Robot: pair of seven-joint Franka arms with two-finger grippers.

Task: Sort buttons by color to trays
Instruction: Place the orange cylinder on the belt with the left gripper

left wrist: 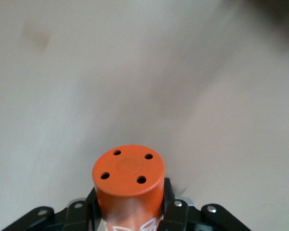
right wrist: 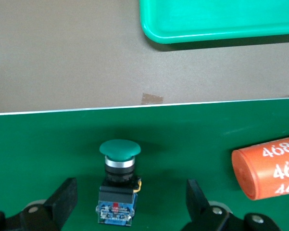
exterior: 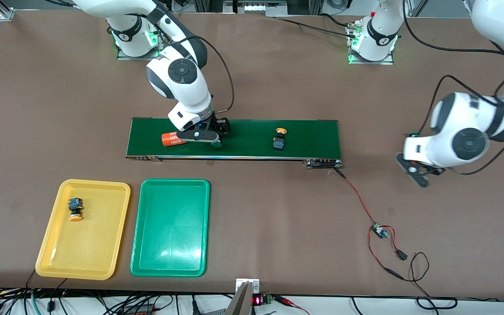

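The green button needs to go into the green tray (right wrist: 221,17). My right gripper should next grab the button by its black switch block below the cap (right wrist: 117,192) to sort it there.
A green button (right wrist: 118,192) lies on the dark-green belt (exterior: 243,131), between the open fingers of my right gripper (right wrist: 130,192). In the front view that gripper (exterior: 208,133) is low over the belt and covers the button. Another button (exterior: 280,139), yellow-capped, lies on the belt toward the left arm's end. A third, also yellow-capped (exterior: 75,209), lies in the yellow tray (exterior: 59,258). The green tray (exterior: 171,258) holds nothing. My left gripper (left wrist: 130,207) is shut on an orange cylinder (left wrist: 129,178), up over bare table off the belt's end (exterior: 416,173).
A second orange cylinder (exterior: 171,139) with white print lies on the belt beside my right gripper and shows in the right wrist view (right wrist: 269,166). A red-and-black wire with a small board (exterior: 379,229) trails from the belt's end toward the front camera.
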